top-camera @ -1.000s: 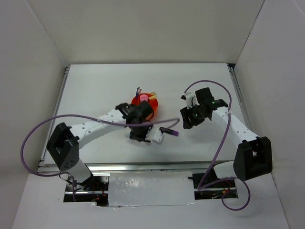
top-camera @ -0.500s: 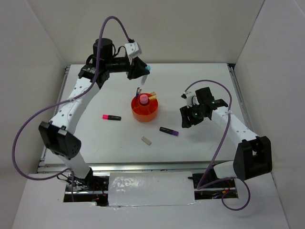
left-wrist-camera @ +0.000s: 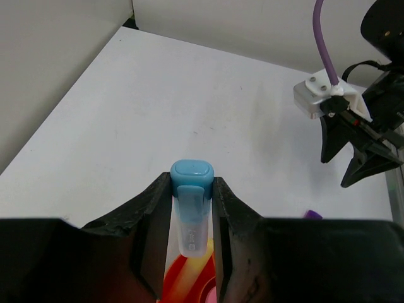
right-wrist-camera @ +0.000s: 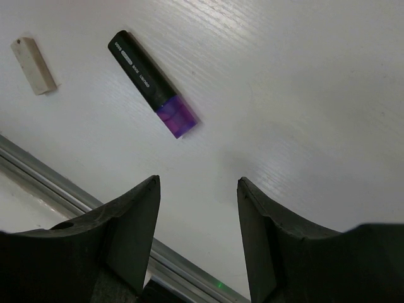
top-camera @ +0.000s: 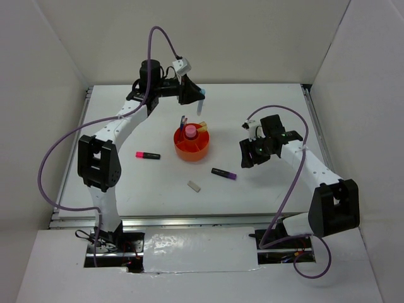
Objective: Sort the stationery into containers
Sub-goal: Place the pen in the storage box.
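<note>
The raised lower end of the light blue marker (left-wrist-camera: 191,208) is still higher than the organizer's rim, so the left gripper needs to keep holding the marker and lower it about 10 cm first. The marker would fall from too high if the gripper opened now.
The round orange organizer (top-camera: 203,150) stands mid-table and holds a pink cylinder (top-camera: 190,131), a yellow marker (top-camera: 202,128) and thin pens (top-camera: 183,120). My left gripper (top-camera: 199,102) is raised behind the organizer. It is shut on a light blue marker (left-wrist-camera: 191,208), held cap up between the jaws (left-wrist-camera: 192,183), with the organizer (left-wrist-camera: 180,285) below. A pink-black marker (top-camera: 147,155), a purple-black marker (top-camera: 224,173) and a grey-white eraser (top-camera: 194,185) lie on the table. My right gripper (top-camera: 247,159) is open and empty (right-wrist-camera: 197,183), just right of the purple-black marker (right-wrist-camera: 151,82) and the eraser (right-wrist-camera: 33,57).
White walls enclose the table on the left, back and right. A metal rail (right-wrist-camera: 38,183) runs along the table's near edge, close to my right gripper. The right arm (left-wrist-camera: 353,132) shows in the left wrist view beyond the organizer.
My left arm has swung from in front of the organizer up to behind it, holding the light blue marker, then shifted slightly right. The right arm has not moved.
</note>
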Robot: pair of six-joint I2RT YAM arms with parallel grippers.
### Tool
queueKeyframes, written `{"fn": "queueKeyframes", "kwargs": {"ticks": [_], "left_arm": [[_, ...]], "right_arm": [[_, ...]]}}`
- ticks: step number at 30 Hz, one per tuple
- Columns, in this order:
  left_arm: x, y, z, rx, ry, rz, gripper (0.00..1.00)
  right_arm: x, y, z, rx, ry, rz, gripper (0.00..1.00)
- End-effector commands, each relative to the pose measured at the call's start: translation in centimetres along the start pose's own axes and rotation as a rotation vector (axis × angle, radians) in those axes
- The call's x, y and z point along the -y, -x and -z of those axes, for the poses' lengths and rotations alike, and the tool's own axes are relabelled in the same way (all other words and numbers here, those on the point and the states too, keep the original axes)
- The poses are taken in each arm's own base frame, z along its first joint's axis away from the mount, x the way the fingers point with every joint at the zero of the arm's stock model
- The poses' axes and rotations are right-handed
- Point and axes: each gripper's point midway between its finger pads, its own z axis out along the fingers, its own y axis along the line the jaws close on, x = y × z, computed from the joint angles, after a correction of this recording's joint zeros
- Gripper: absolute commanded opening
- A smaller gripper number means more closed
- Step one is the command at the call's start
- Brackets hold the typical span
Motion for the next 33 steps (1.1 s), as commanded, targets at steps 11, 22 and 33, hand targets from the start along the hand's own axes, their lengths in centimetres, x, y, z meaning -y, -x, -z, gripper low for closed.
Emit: {"fn": "queueKeyframes", "kwargs": {"ticks": [11, 22, 33], "left_arm": [[-0.1, -4.2, -0.8, -0.065, -0.090, -0.009, 0.18], [0.0, -7.7, -1.1, -0.122, -0.104, 0.034, 0.22], [-0.1, -9.0, -1.4, -0.142, -0.117, 0.028, 0.35]], "right_arm": [[0.7, 1.2, -0.3, 0.029, 0.002, 0.001, 0.59], [0.7, 1.2, -0.5, 0.015, 0.008, 0.000, 0.59], [0.7, 1.1, -0.5, 0.005, 0.012, 0.002, 0.61]]}}
